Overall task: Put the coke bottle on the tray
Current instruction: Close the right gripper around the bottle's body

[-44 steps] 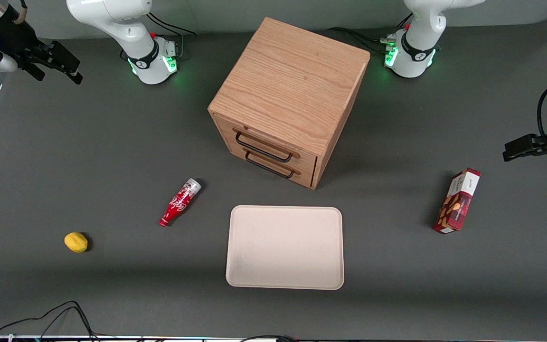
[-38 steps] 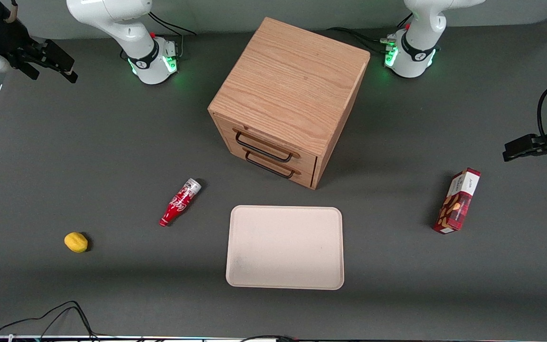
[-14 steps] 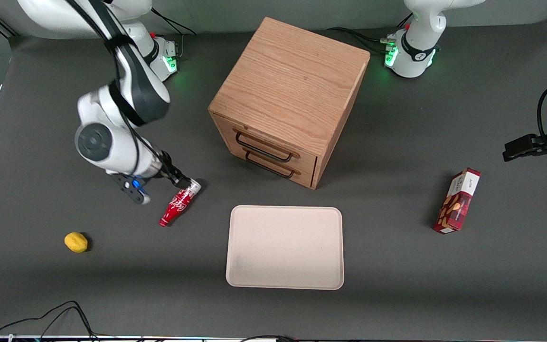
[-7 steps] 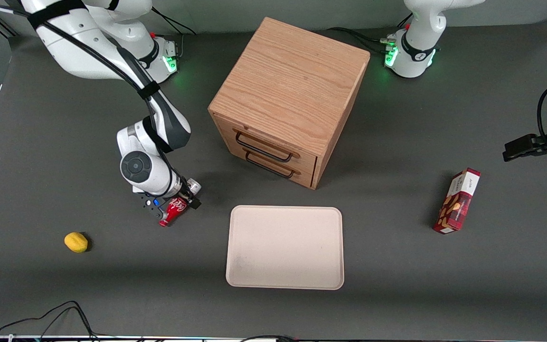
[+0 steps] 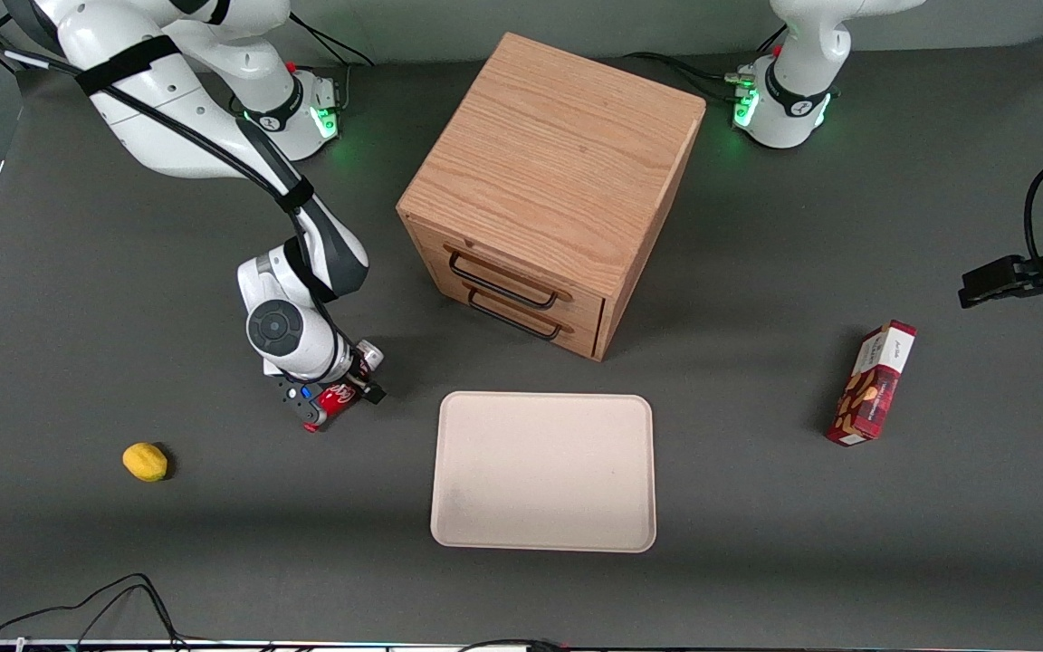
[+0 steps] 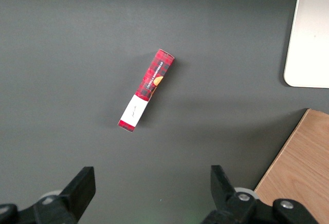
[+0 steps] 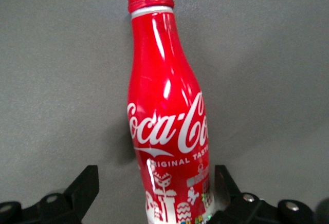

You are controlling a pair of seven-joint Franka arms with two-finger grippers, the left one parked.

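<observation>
I need to reach for the coke bottle next and grab its lower body (image 7: 177,198) with my right gripper, so that it can go on the tray.
The coke bottle (image 5: 331,397) lies on its side on the dark table, red with white script. Its silver base end points toward the cabinet and its red cap toward the front camera. My right gripper (image 5: 340,401) is down over the bottle's lower body, open, with one finger on each side. In the right wrist view the bottle (image 7: 164,106) lies between the black fingers (image 7: 87,185). One finger is close against the bottle and the other stands apart from it; the gripper (image 7: 156,188) is not closed on it. The beige tray (image 5: 543,471) lies flat beside the bottle, toward the parked arm's end, with nothing on it.
A wooden drawer cabinet (image 5: 549,190) stands farther from the front camera than the tray. A yellow lemon (image 5: 145,461) lies toward the working arm's end. A red snack box (image 5: 873,383) lies toward the parked arm's end and shows in the left wrist view (image 6: 146,90). Cables (image 5: 105,602) run along the front edge.
The right arm swung in from the working arm's end and came down over the bottle. In the last half second the gripper settled lower around it. The bottle has not moved.
</observation>
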